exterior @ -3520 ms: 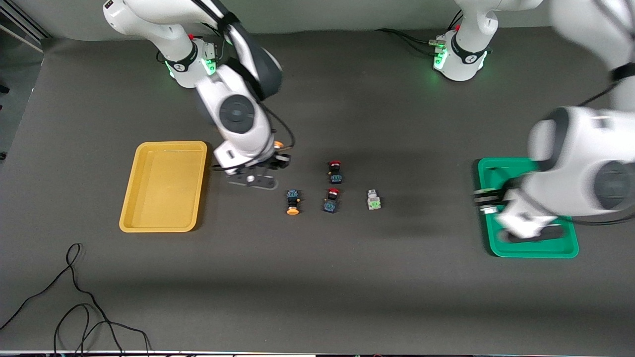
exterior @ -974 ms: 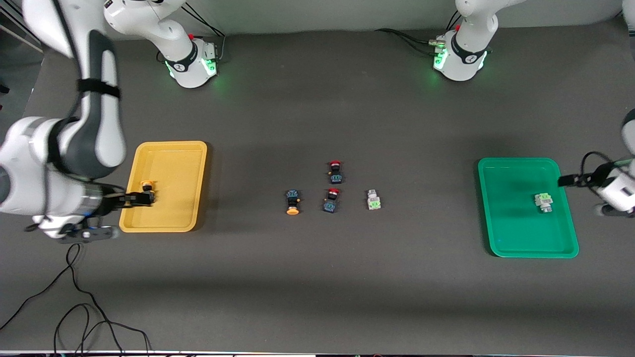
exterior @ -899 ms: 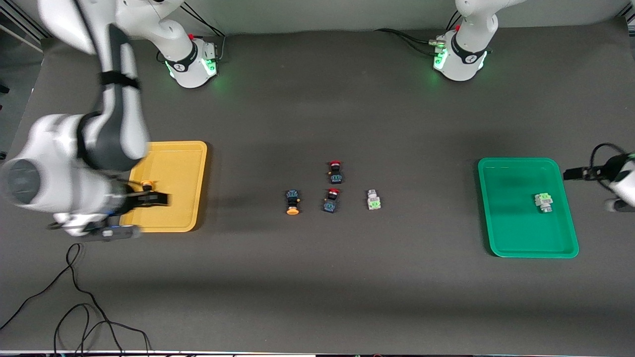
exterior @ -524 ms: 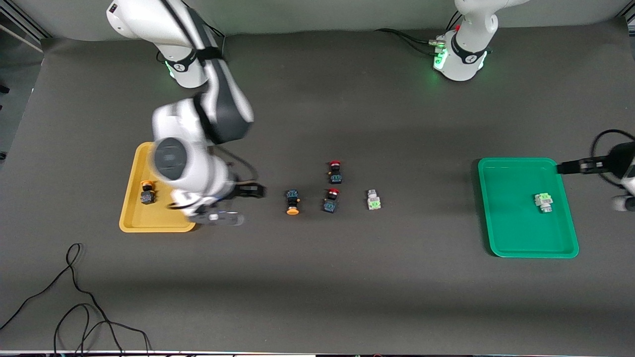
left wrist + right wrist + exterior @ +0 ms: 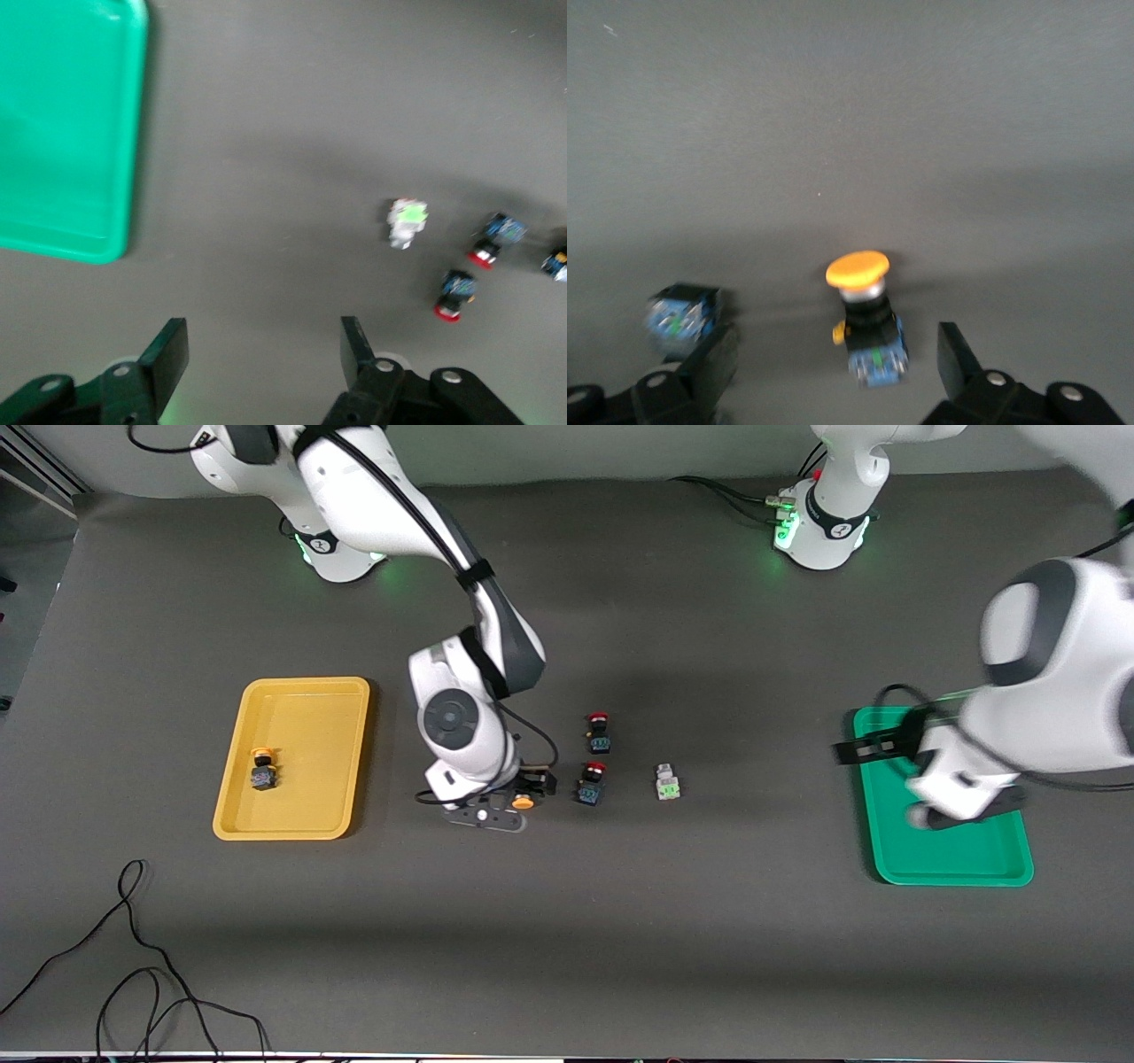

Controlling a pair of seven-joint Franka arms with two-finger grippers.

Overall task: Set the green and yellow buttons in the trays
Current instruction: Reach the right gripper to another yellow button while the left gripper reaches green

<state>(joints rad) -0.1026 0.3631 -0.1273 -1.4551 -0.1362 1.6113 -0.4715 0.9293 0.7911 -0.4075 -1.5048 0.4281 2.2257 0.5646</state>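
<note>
My right gripper lowers first and then closes on the second yellow button, since its fingers stop above that button.
The yellow tray [image 5: 310, 726] holds one yellow-capped button [image 5: 262, 769]. My right gripper [image 5: 524, 788] is open and low over the second yellow button [image 5: 524, 802]; in the right wrist view that button [image 5: 866, 323] lies on the mat between the fingers of the gripper [image 5: 837, 363], untouched. My left gripper [image 5: 849, 753] is open and empty over the green tray's [image 5: 957, 859] rim toward the table's middle. It [image 5: 264, 354] sees the tray [image 5: 62, 133] and a green button [image 5: 407, 221] on the mat [image 5: 667, 781]. The arm hides part of the tray's inside.
Two dark red-capped switches [image 5: 599, 732] [image 5: 592, 782] lie between the yellow button and the green button on the mat. One dark blue switch [image 5: 682, 314] lies close beside a right finger. Black cables [image 5: 133, 957] lie near the front corner at the right arm's end.
My right gripper left a yellow button in the yellow tray and swung to the yellow button on the mat. My left arm came back over the green tray toward the table's middle.
</note>
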